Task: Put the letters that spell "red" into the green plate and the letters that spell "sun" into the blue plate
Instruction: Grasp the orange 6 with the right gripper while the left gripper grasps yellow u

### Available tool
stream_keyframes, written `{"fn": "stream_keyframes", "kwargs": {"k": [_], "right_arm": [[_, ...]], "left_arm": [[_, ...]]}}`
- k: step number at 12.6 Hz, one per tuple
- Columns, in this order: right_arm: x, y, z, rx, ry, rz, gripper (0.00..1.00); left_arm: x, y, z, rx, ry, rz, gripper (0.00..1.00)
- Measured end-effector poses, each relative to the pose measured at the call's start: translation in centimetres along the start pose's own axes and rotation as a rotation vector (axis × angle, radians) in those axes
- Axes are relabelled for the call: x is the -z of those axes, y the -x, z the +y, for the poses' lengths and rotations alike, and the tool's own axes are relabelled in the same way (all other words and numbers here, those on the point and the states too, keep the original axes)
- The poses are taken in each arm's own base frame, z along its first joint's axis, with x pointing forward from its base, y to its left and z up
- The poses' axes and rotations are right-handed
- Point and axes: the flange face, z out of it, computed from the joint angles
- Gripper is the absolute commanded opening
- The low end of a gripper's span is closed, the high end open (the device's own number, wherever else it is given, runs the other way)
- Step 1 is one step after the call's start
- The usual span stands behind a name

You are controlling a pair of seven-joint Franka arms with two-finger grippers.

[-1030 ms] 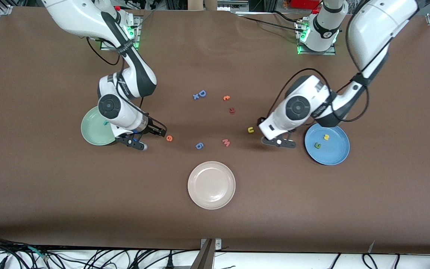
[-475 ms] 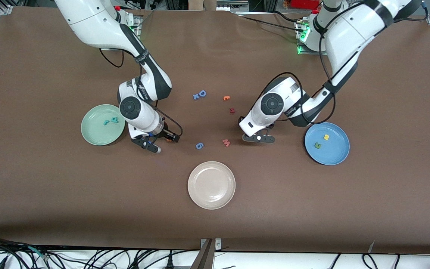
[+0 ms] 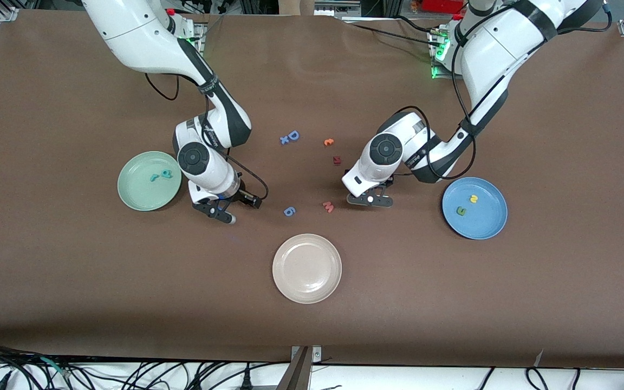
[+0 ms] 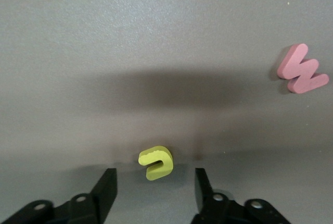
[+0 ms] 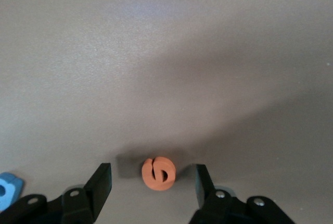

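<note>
My right gripper's fingers are level with the orange "e" in the right wrist view, so my right gripper should close on the letter.
The green plate (image 3: pixel 137 192) holds a teal "r" (image 3: pixel 154 177) and a teal "d" (image 3: pixel 166 174). The blue plate (image 3: pixel 482 222) holds a yellow "s" (image 3: pixel 473 199) and an olive "n" (image 3: pixel 460 210). My right gripper (image 3: pixel 236 206) is low over the table beside the green plate. It is open, with the orange "e" (image 5: pixel 158 173) lying loose between its fingers (image 5: pixel 102 181). My left gripper (image 3: pixel 369 199) is low between the pink letter and the blue plate. It is open around the yellow "u" (image 4: pixel 156 162), with a gap on each side. The arms hide both letters in the front view.
A cream plate (image 3: pixel 306 268) lies nearest the front camera. A blue "6" (image 3: pixel 289 211) and a pink "m" (image 3: pixel 328 206) lie between the two grippers. Farther back are a big blue "D" (image 3: pixel 292 135), an orange letter (image 3: pixel 329 142) and a dark red letter (image 3: pixel 337 160).
The right gripper moved from the green plate's edge to straddle the "e". The left gripper moved away from the blue plate to straddle the "u", and its jaws narrowed.
</note>
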Motion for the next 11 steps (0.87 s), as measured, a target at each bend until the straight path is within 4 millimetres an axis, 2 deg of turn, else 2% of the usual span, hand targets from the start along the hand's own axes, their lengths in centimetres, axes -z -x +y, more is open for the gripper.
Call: {"fn": "stream_keyframes", "kwargs": {"k": [2,5,6,7,9,11], "right_arm": [[-0.3,0.0,0.1,0.000,0.004,-0.003,0.70],[-0.3,0.0,0.1,0.002,0.006,-0.002,0.45],[-0.3,0.0,0.2,0.002,0.007,-0.001,0.42],[-0.3,-0.1,0.2,0.001,0.008,-0.001,0.33],[-0.3,-0.1,0.2,0.001,0.007,0.001,0.28],[-0.1,-0.2,0.1,0.002,0.005,0.002,0.28]], "left_arm": [[0.1,-0.4,-0.3,0.008,-0.001,0.005,0.67],[-0.3,-0.4,-0.1,0.005,0.004,0.004,0.66],[-0.5,-0.4,0.0,0.005,0.007,0.004,0.63],[-0.7,-0.4,0.0,0.005,0.008,0.003,0.55],[-0.9,-0.4,0.0,0.004,0.009,0.000,0.30],[-0.7,-0.6,0.0,0.008,0.010,0.005,0.08]]}}
